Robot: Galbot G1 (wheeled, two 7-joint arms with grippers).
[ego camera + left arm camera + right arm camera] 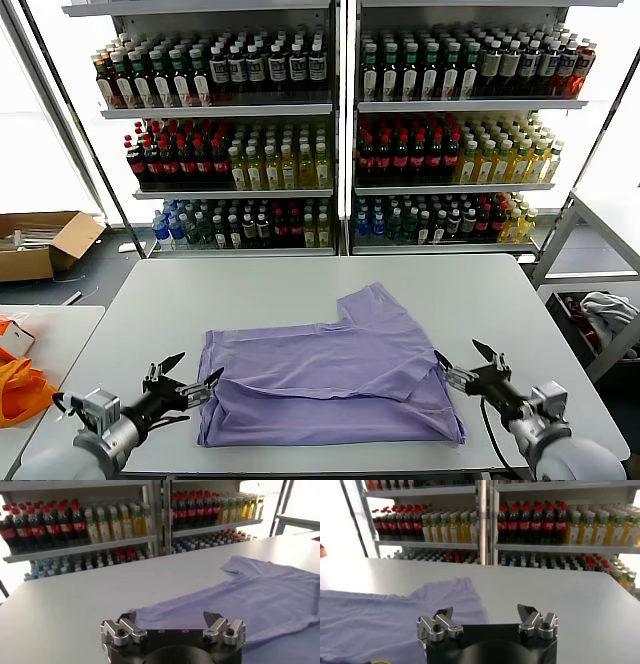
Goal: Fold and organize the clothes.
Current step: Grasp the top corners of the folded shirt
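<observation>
My left gripper grabs the lavender T-shirt (pixel 330 375) by its hem end next, to fold and organize it.
A lavender T-shirt (pixel 330 375) lies on the white table (pixel 300 280), its lower part folded up over itself and one sleeve pointing toward the far side. My left gripper (pixel 196 368) hovers at the shirt's left edge, fingers spread open and empty. At the shirt's right edge, my right gripper (pixel 460 352) is likewise open and holds nothing. The left wrist view shows the left gripper (pixel 169 616) wide apart, with the shirt (pixel 260 595) just beyond it. In the right wrist view, the right gripper (pixel 484 611) stands open near the shirt's sleeve (pixel 380 620).
Shelves of bottles (pixel 340 130) fill the background behind the table. A cardboard box (pixel 40 240) sits on the floor at the left. Orange fabric (pixel 20 385) lies on a side table at the left. White-grey fabric (pixel 605 310) lies in a bin at the right.
</observation>
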